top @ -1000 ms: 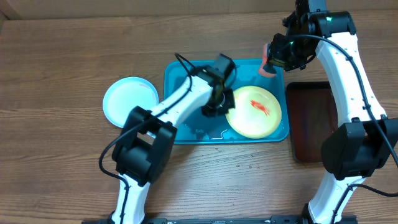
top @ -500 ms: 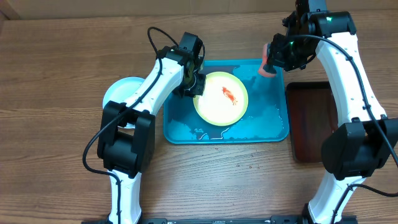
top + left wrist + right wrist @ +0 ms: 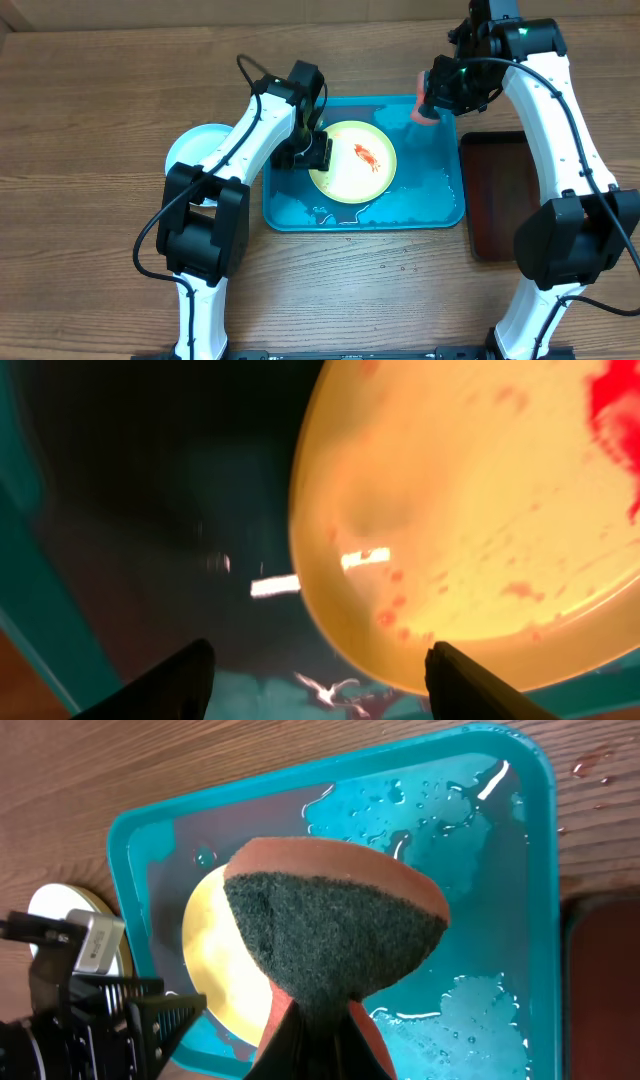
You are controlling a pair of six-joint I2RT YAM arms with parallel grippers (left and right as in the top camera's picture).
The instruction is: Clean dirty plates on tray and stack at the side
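Note:
The smeared side of the yellow-green plate should stay open for cleaning, and stacking comes after that, so the left gripper should next grip the yellow-green plate (image 3: 353, 162) by its rim nearest the light blue plate.
A pale yellow-green plate (image 3: 353, 162) with a red smear lies flat in the middle of the turquoise tray (image 3: 430, 190), which is wet. My left gripper (image 3: 310, 152) stands open at the plate's left rim, holding nothing. In the left wrist view the plate (image 3: 480, 510) fills the upper right, and its edge reaches down to my right fingertip (image 3: 470, 685). A light blue plate (image 3: 195, 150) sits on the table left of the tray, partly under my left arm. My right gripper (image 3: 432, 100) hovers over the tray's far right corner, shut on a sponge (image 3: 335, 930) with a green scouring face and an orange back.
A dark brown-red tray (image 3: 497, 190) lies right of the turquoise one. Water pools on the turquoise tray floor (image 3: 480, 1010). Bare wooden table surrounds both trays.
The yellow-green plate has slid from the tray's right side to its middle with my left gripper. That gripper has since opened and let the plate go. My right arm has barely moved.

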